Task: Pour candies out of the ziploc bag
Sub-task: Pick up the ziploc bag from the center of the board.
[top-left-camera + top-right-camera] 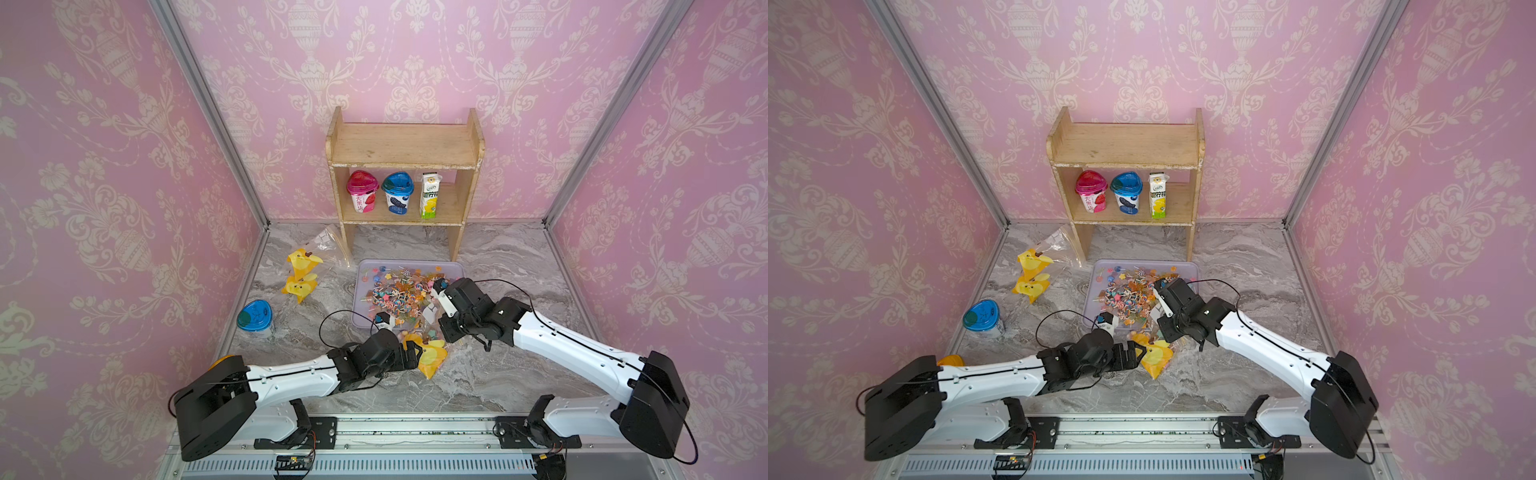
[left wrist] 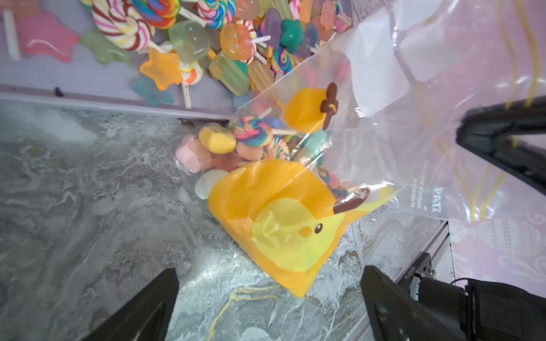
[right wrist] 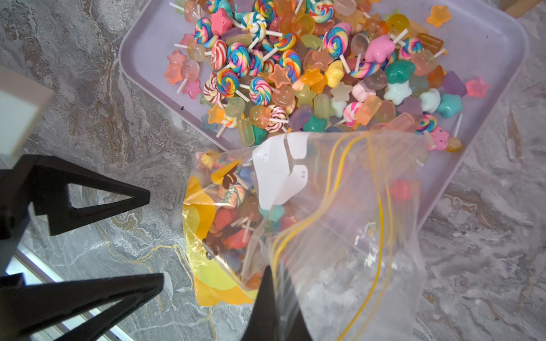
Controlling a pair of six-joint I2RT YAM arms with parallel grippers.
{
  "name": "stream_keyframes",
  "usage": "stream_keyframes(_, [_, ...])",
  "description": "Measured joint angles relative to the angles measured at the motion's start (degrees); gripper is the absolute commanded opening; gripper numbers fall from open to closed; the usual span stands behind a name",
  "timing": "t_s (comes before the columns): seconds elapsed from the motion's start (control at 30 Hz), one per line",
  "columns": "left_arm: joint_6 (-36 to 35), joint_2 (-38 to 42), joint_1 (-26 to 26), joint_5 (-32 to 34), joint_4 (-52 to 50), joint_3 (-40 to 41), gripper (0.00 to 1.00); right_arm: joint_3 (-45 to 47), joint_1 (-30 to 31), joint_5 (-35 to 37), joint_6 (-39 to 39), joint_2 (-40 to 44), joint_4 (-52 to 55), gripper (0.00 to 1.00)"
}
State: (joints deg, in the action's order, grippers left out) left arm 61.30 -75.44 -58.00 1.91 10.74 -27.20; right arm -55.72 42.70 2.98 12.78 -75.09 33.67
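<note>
My left gripper grabs the ziploc bag by its yellow bottom corner (image 1: 430, 371) (image 2: 297, 272) next, to pour candies out.
The ziploc bag (image 1: 432, 353) (image 3: 325, 212), clear with a yellow duck print, lies on the marble at the front edge of a lilac tray (image 1: 365, 266) (image 3: 141, 44). Its mouth is held up in the air by my right gripper. Many candies (image 1: 399, 295) (image 3: 295, 73) are heaped in the tray, and several candies (image 2: 251, 138) sit inside the bag. My right gripper (image 3: 270, 283) (image 1: 444, 332) is shut on the bag's clear film beside the yellow zip line. My left gripper (image 2: 270, 274) (image 1: 415, 353) is open, its fingers either side of the bag's yellow bottom corner without touching it.
A wooden shelf (image 1: 405, 166) at the back holds two yogurt cups and a carton. Two more duck-print bags (image 1: 303, 270) lie left of the tray. A blue-lidded cup (image 1: 255, 318) stands near the left wall. Pink walls close in three sides.
</note>
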Motion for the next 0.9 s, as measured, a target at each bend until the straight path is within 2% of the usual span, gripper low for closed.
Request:
stream_keyframes(0.03, [1.0,-1.7,0.0,0.1,1.7,0.1,0.83,0.0,-0.1,0.0,0.2,0.0,0.0,0.0])
stream_keyframes(0.1, [2.6,-5.2,0.0,0.4,5.8,0.1,0.54,0.0,-0.3,-0.1,0.4,0.0,-0.2,0.0])
stream_keyframes(0.13, [3.1,-6.8,0.0,0.4,8.0,0.1,0.47,0.1,-0.4,-0.1,0.6,0.0,-0.4,0.0])
stream_keyframes(0.3, [6.3,-14.6,0.1,0.3,18.8,0.2,0.45,0.2,-0.7,-0.1,0.8,0.0,-0.9,0.0])
stream_keyframes(0.37, [7.6,-16.0,0.1,0.3,21.7,0.3,0.35,0.2,-1.0,-0.2,0.8,0.0,-1.1,0.0])
stream_keyframes(0.47, [9.1,-16.4,0.1,0.4,23.6,1.3,0.11,0.2,-1.2,-0.2,0.8,0.0,-1.7,0.0])
stream_keyframes(0.53, [9.5,-16.1,0.1,0.5,24.7,1.8,0.0,0.2,-1.5,-0.3,0.8,0.0,-2.1,0.0])
stream_keyframes(0.77, [9.1,-11.1,0.8,1.5,22.3,2.4,0.0,0.5,-2.2,-1.3,0.8,0.0,-3.0,0.0])
stream_keyframes(0.9, [7.0,-5.2,1.5,1.7,15.6,1.5,0.0,0.4,-2.5,-1.8,0.7,0.0,-3.1,0.0])
